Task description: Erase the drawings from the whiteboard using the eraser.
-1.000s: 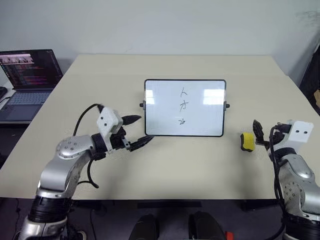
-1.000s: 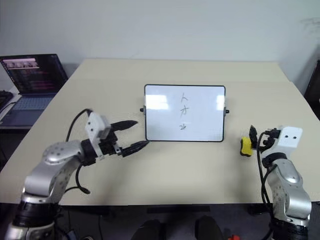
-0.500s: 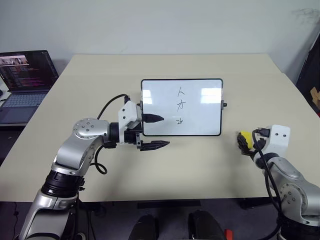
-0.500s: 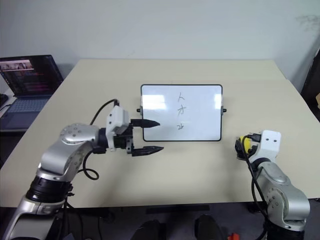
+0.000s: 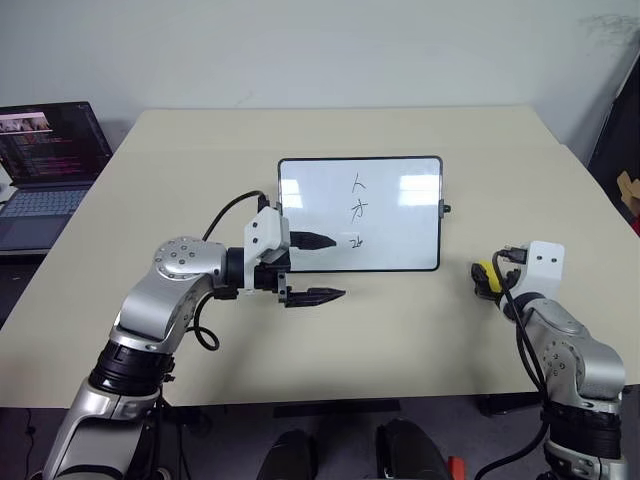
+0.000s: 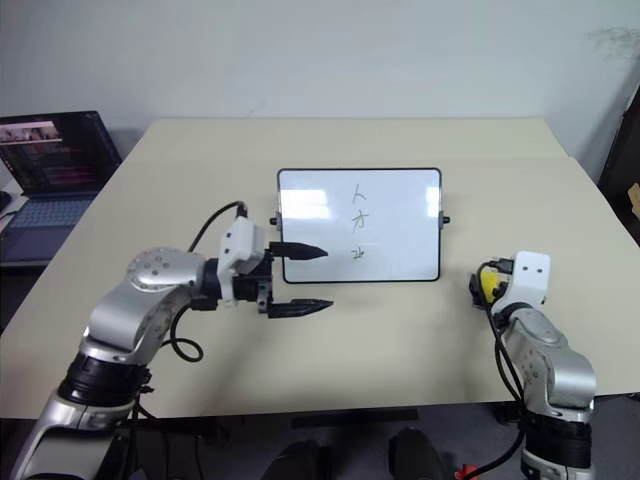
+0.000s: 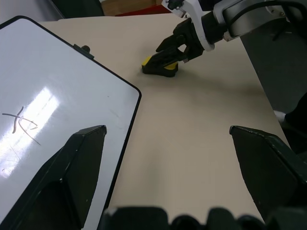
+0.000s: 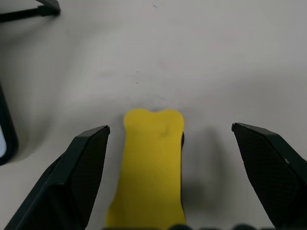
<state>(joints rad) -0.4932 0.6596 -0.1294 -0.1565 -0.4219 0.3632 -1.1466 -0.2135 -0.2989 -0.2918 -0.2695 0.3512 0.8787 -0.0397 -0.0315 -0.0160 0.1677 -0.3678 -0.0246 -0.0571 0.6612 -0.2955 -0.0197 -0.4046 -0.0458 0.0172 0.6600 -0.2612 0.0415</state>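
Note:
The yellow eraser sits between my fingers, which reach down on either side of it in the right wrist view. My right gripper should close on it.
The whiteboard (image 5: 400, 225) lies in the middle of the beige table, with the drawings (image 5: 360, 211) in a short column near its centre. My left gripper (image 5: 338, 267) is open at the board's near left corner. One finger reaches over the white surface just left of the lowest scribble, the other hangs over the table in front of the frame. The eraser (image 5: 484, 272), a small yellow block, lies on the table to the right of the board. My right gripper (image 8: 169, 128) is open, and the eraser (image 8: 152, 158) lies between its fingers without touching either.
An open laptop (image 5: 48, 150) sits on a separate surface at the far left. The table (image 5: 400, 340) has bare room in front of the board and behind it. Its right edge runs close to my right arm.
My left gripper has swung right, from beside the board to over its near left corner. My right gripper has tipped down and sunk so that its fingers flank the eraser.

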